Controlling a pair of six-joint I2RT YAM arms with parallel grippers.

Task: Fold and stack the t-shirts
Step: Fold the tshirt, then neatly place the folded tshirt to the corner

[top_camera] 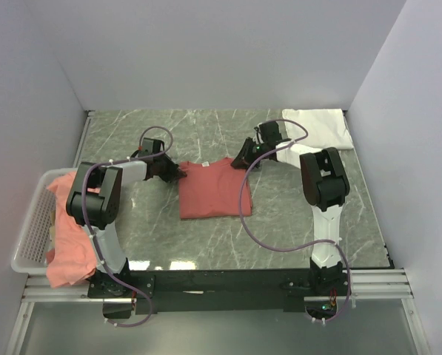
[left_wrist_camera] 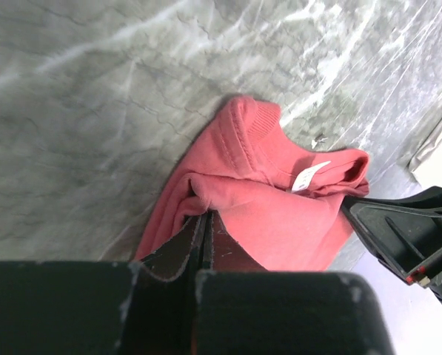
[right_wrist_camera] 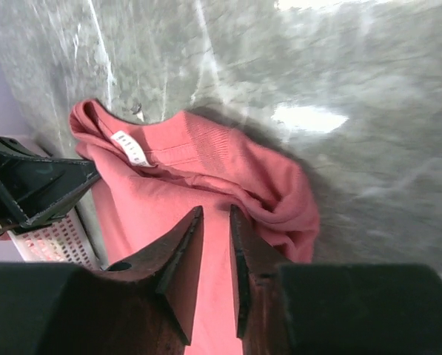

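Observation:
My right gripper grabs the salmon t-shirt's collar-end corner beside the bunched sleeve next, to stack the salmon t-shirt on the white t-shirt (top_camera: 320, 127).
A salmon t-shirt (top_camera: 212, 191) lies partly folded on the middle of the marble table, its white neck label (left_wrist_camera: 310, 176) near the collar. My left gripper (top_camera: 178, 174) is at the shirt's back left corner. Its jaws are pressed together in the left wrist view (left_wrist_camera: 204, 214), with a fold of the salmon cloth caught at the tips. At the back right corner my right gripper (top_camera: 244, 163) stands narrowly open (right_wrist_camera: 216, 209) over the cloth. A bunched sleeve (right_wrist_camera: 287, 203) lies just beside its right finger. A white t-shirt (top_camera: 320, 127) lies at the back right. More salmon t-shirts (top_camera: 71, 244) hang over the basket.
A white mesh basket (top_camera: 29, 225) sits at the table's left edge, near the left arm's base. Grey walls close the table in at the back and both sides. The right arm's purple cable (top_camera: 244, 214) loops over the shirt's right edge.

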